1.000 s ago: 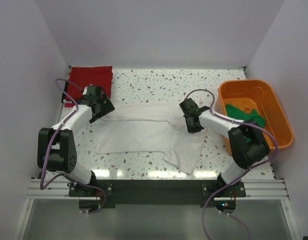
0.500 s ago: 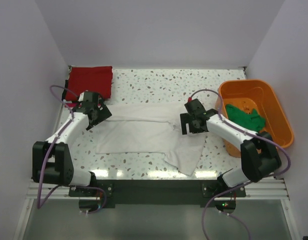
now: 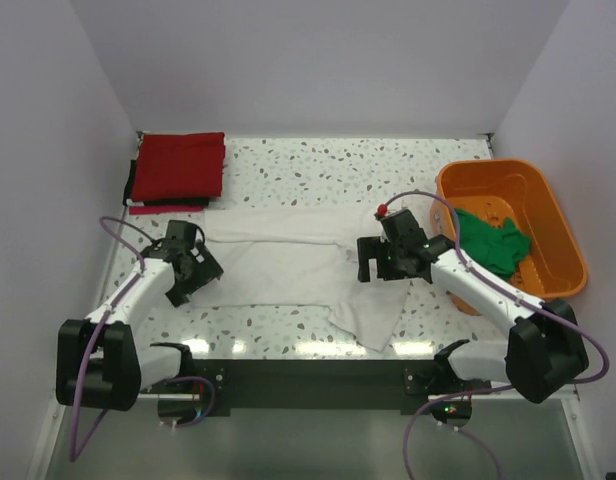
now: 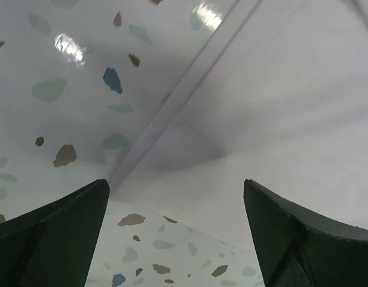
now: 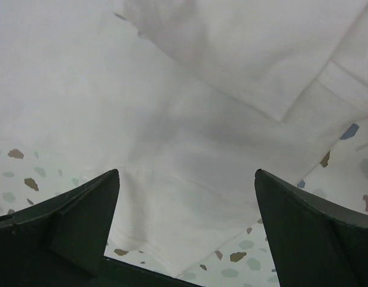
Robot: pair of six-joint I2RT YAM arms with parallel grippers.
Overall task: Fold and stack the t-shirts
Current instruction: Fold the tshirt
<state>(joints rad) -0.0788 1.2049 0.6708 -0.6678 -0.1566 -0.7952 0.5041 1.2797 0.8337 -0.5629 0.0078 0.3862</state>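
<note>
The left gripper grabs the white t-shirt's near outer corner next, to fold the near edge of the t-shirt over toward the far side.
A white t-shirt lies flat across the middle of the table, with one flap hanging toward the near edge at the right. My left gripper hovers open over its left edge, nothing between the fingers. My right gripper stands open just above the shirt's right part, holding nothing. A folded red t-shirt rests on a thin dark one at the far left corner. A bright green t-shirt lies crumpled in the orange tub.
The orange tub stands at the right edge of the speckled table. White walls close in the left, far and right sides. A black rail with both arm bases runs along the near edge.
My right gripper has opened and let go of the white t-shirt, which now lies flat. Both arms have drawn back toward the near edge, the left one also slightly outward.
</note>
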